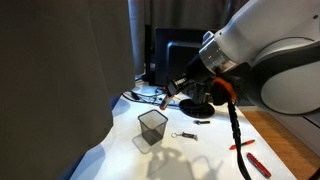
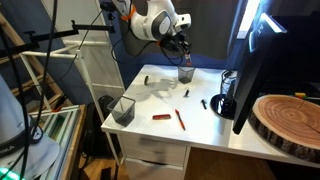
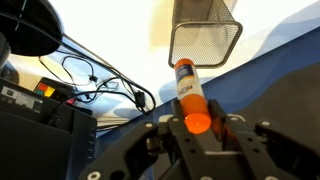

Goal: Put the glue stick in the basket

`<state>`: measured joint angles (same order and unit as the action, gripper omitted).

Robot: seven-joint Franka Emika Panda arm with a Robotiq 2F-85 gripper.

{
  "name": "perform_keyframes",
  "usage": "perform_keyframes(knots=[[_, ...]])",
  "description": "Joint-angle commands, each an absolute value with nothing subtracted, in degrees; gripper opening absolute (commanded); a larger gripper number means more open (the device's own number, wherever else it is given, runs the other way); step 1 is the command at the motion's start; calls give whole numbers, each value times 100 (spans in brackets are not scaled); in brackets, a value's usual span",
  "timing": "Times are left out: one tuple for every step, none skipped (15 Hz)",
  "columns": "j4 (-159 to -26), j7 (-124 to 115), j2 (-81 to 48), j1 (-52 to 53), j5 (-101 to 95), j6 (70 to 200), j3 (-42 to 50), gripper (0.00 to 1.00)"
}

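Note:
The far end of the glue stick only reaches the near rim of the basket, so the stick would fall outside if I opened now. I should lower the stick about 8 cm and bring it over the opening of the basket with my gripper before letting go.
My gripper is shut on the glue stick, a short white stick with an orange label and an orange cap that faces the wrist camera. The basket, a square black wire-mesh cup, stands on the white table just beyond the stick's far end in the wrist view. In both exterior views the gripper hangs above and slightly beside the basket. The glue stick shows as a small orange tip in an exterior view.
A thin red pen and a flat red tool lie on the table. A second, square black mesh holder stands at a table corner. A monitor, black cables and a wooden slab lie nearby.

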<state>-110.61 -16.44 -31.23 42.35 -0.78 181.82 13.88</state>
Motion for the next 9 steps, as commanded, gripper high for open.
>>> perform_keyframes(knots=[[-10348, -1190, -3566, 3220, 48, 17967, 440, 8], [-10173, -1130, -3685, 2998, 45, 17909, 261, 8], [-9949, -1018, -3818, 2674, 40, 17847, -39, 8], [-9719, -895, -3952, 2364, 35, 17680, -357, 8], [-9478, -745, -4113, 2110, 26, 17518, -651, 8], [-9316, -593, -4211, 1922, 7, 17377, -861, 8], [-9176, -446, -4321, 1787, -7, 17282, -1036, 8], [-9060, -296, -4380, 1683, -26, 17181, -1190, 8], [-9006, -151, -4408, 1577, -32, 17089, -1330, 8]])
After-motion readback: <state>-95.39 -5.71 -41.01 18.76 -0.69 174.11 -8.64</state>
